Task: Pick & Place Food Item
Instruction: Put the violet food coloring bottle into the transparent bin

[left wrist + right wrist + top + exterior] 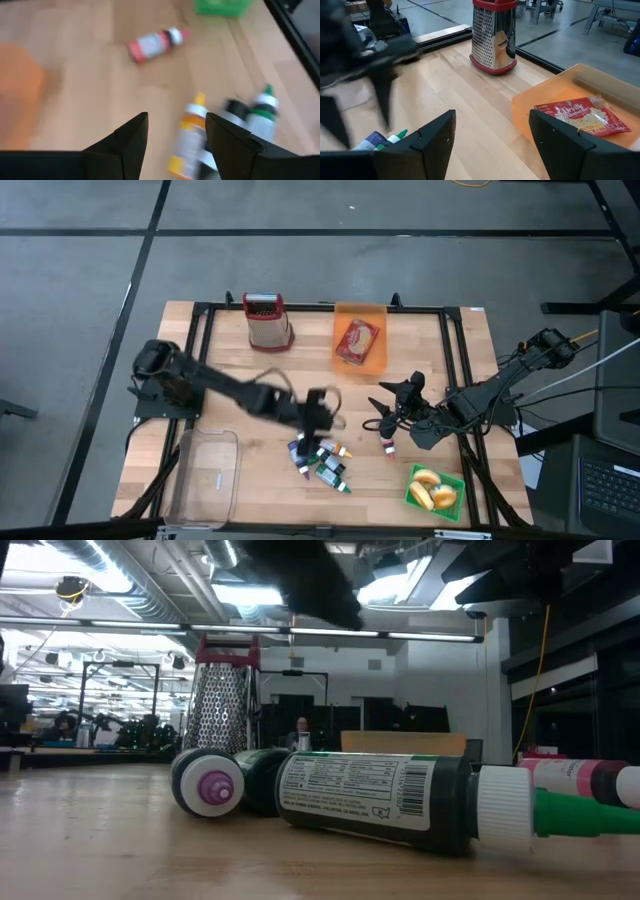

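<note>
My left gripper reaches the violet bottle next and grabs it by its labeled body (330, 447), to move the bottle into the clear plastic box (203, 477).
A red popcorn packet (356, 340) lies in the orange tray (378, 315) at the far middle; the right wrist view shows the packet (582, 117) too. Yellow food pieces (432, 490) sit in a green tray (452, 480) near the front right. Several small bottles (320, 460) lie in a cluster on the wood. My left gripper (322, 418) hangs open just above and behind that cluster; the yellow bottle (187, 140) shows beyond its fingers (131, 137). My right gripper (388, 405) stands open in mid-table, clear of everything, aimed at the orange tray (555, 100).
A red-rimmed metal grater (267, 320) stands at the far edge, left of the orange tray. A clear plastic box (205, 475) sits at the near left. A pink bottle (388, 445) lies alone under my right arm. A black frame (300, 307) borders the table.
</note>
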Motion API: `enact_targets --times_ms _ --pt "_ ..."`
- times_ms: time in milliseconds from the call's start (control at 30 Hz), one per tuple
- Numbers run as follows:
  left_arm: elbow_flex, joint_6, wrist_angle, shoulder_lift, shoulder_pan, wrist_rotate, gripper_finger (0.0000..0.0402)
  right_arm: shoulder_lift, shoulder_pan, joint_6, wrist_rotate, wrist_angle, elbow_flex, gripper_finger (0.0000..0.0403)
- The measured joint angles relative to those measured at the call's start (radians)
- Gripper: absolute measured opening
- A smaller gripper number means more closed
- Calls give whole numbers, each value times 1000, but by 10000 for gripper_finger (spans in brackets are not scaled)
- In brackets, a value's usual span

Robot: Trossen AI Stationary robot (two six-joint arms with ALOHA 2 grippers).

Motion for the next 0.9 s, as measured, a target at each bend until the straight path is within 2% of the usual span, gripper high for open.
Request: enact_targets --times_ms 167,400,567,900 --pt "-79 -106 0 0 -142 -70 194 0 0 0 -26 1 0 256" --pt "-78 -127 -80 0 -274 -119 196 0 0 12 -26 1 0 256" --pt "-77 -124 -163 24 -292 -122 196 0 0 20 -26 2 0 256" --pt "-76 -11 -168 76 -282 -79 196 0 0 16 -26 3 0 256"
